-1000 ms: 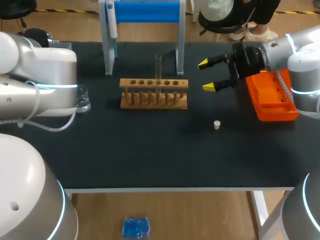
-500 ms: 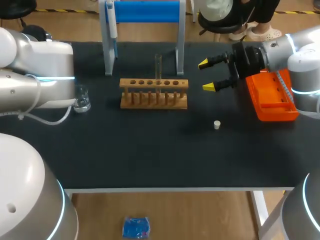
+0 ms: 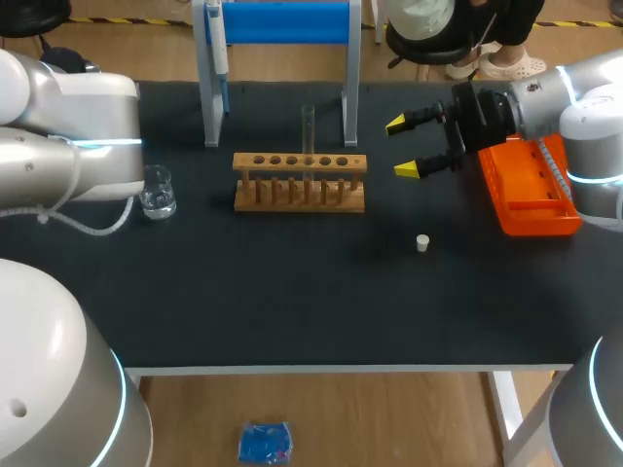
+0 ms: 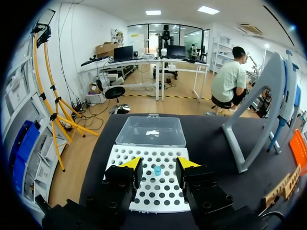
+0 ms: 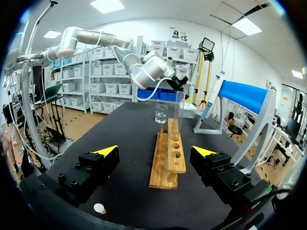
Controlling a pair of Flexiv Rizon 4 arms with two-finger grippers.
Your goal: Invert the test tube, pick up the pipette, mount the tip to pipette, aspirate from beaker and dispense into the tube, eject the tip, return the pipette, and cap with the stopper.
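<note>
My left gripper grabs the blue tip by its wide top end next, since only that end stands above the perforated tray (image 4: pixel 158 184).
A glass test tube (image 3: pixel 308 129) stands upright in the wooden rack (image 3: pixel 300 181) at mid-table; the right wrist view has the tube (image 5: pixel 179 108) near the rack's (image 5: pixel 168 154) middle. The pipette (image 3: pixel 220 51) hangs on the blue stand (image 3: pixel 282 23). A clear beaker (image 3: pixel 158 192) sits just beside my left arm. A small white stopper (image 3: pixel 422 242) lies on the mat. My right gripper (image 3: pixel 409 146) is open and empty, right of the rack. My left gripper (image 4: pixel 158 165) is open over a white perforated tip tray (image 4: pixel 158 184), with one blue tip (image 4: pixel 157 169) below the gap, untouched.
An orange box (image 3: pixel 531 187) sits at the right edge under my right arm. A clear plastic lid box (image 4: pixel 151 131) lies beyond the tip tray. My left arm's bulk hides its gripper and the tray in the head view.
My left arm has drawn back to the left, uncovering the beaker. The right arm has stayed still.
</note>
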